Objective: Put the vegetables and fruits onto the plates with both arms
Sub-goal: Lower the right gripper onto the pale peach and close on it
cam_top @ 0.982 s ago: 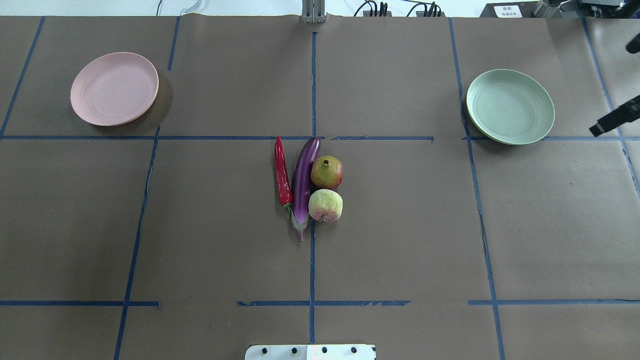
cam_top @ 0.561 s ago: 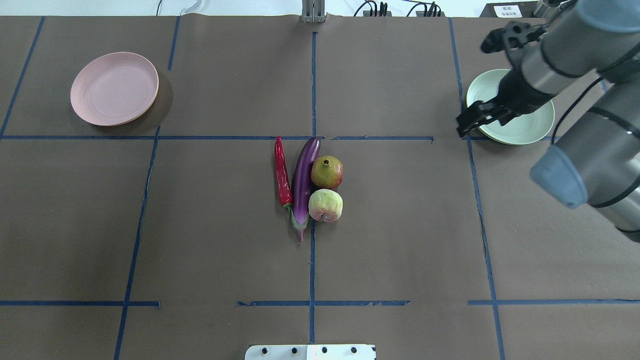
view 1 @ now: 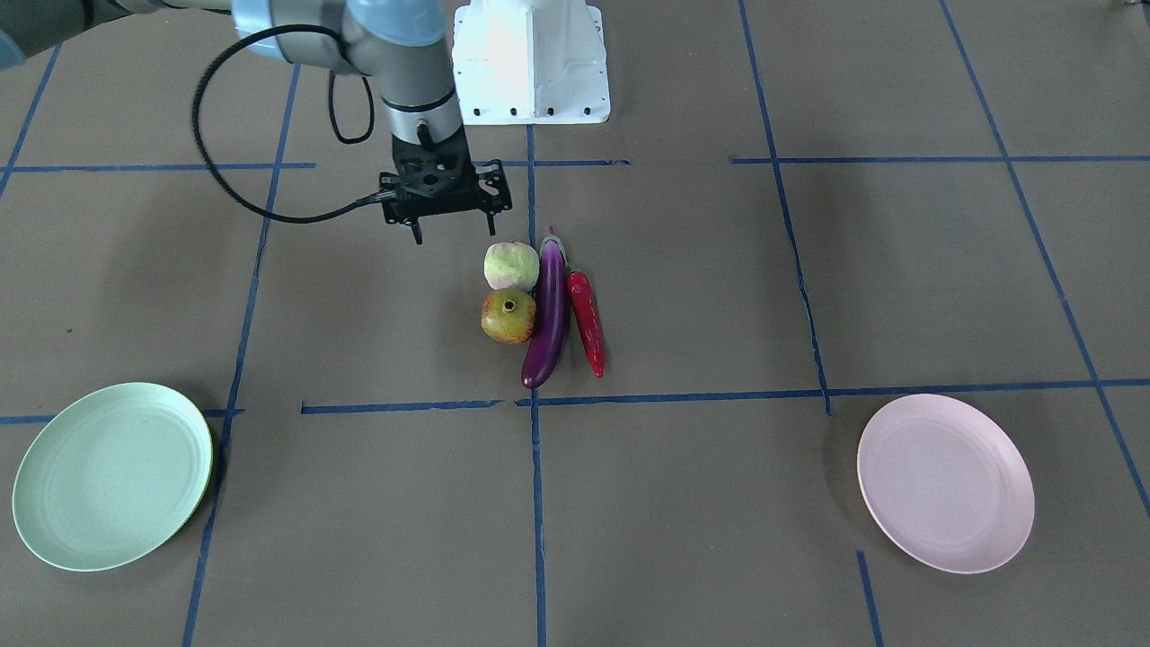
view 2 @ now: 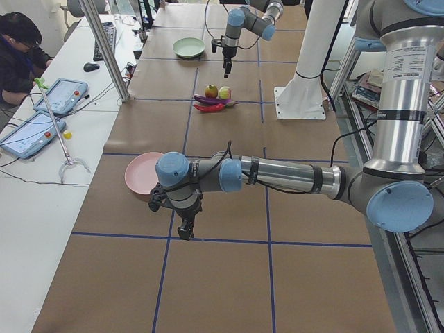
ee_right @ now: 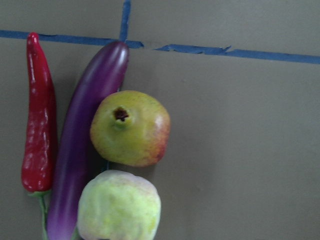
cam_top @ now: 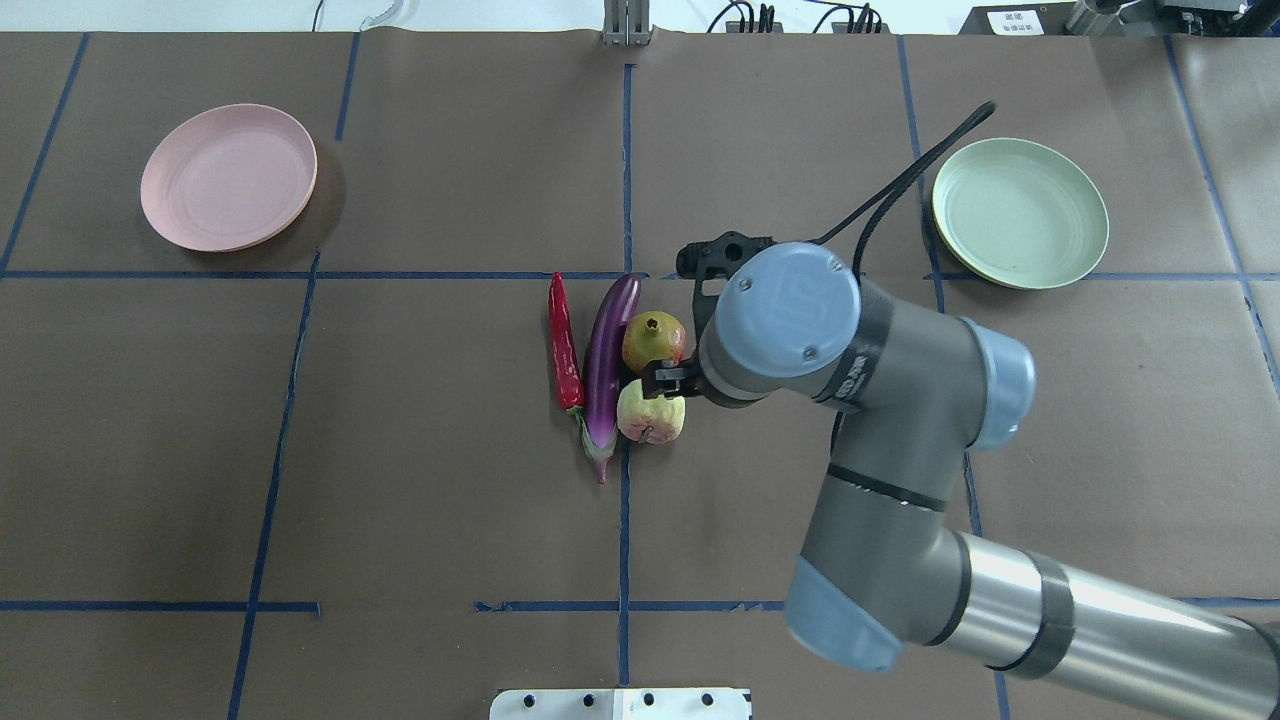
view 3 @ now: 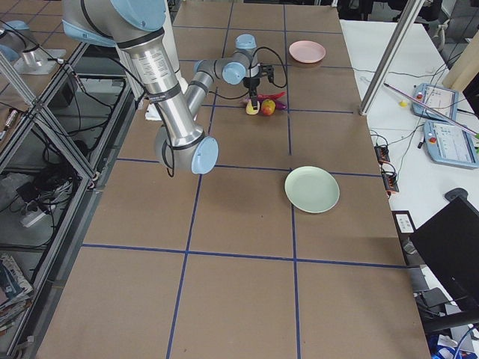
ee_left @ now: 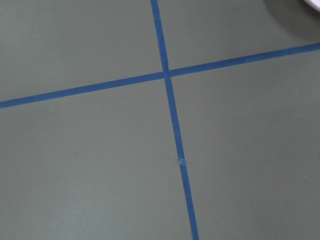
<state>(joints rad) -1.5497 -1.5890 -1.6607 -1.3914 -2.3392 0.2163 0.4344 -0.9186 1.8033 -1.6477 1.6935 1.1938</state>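
The pale green-white lumpy ball will go on a plate [view 1: 112, 474], so my right gripper will pick it up next by its rounded body [view 1: 511, 266].
The purple eggplant [cam_top: 607, 365], red chili pepper [cam_top: 564, 345], pomegranate-like fruit [cam_top: 652, 340] and pale lumpy ball [cam_top: 650, 415] lie side by side at the table's middle. The right wrist view shows all of them: eggplant [ee_right: 85, 145], chili [ee_right: 37, 120], pomegranate [ee_right: 131, 128] and ball [ee_right: 119, 207]. My right gripper [view 1: 455, 234] hangs open and empty above the table, just beside the ball [view 1: 511, 265]. The pink plate [cam_top: 229, 177] and the green plate [cam_top: 1020, 213] are empty. My left gripper [view 2: 186, 232] hangs near the pink plate [view 2: 139, 177]. It is open.
The white base block [view 1: 530, 58] stands at the robot's edge of the table. Blue tape lines [ee_left: 170, 100] cross the brown surface. The right arm's black cable [view 1: 216, 171] loops beside its wrist. An operator [view 2: 17, 55] sits by tablets at the side bench.
My right arm has swung in from the right edge, past the green plate, to above the fruits at the centre. The produce and both plates have not moved.
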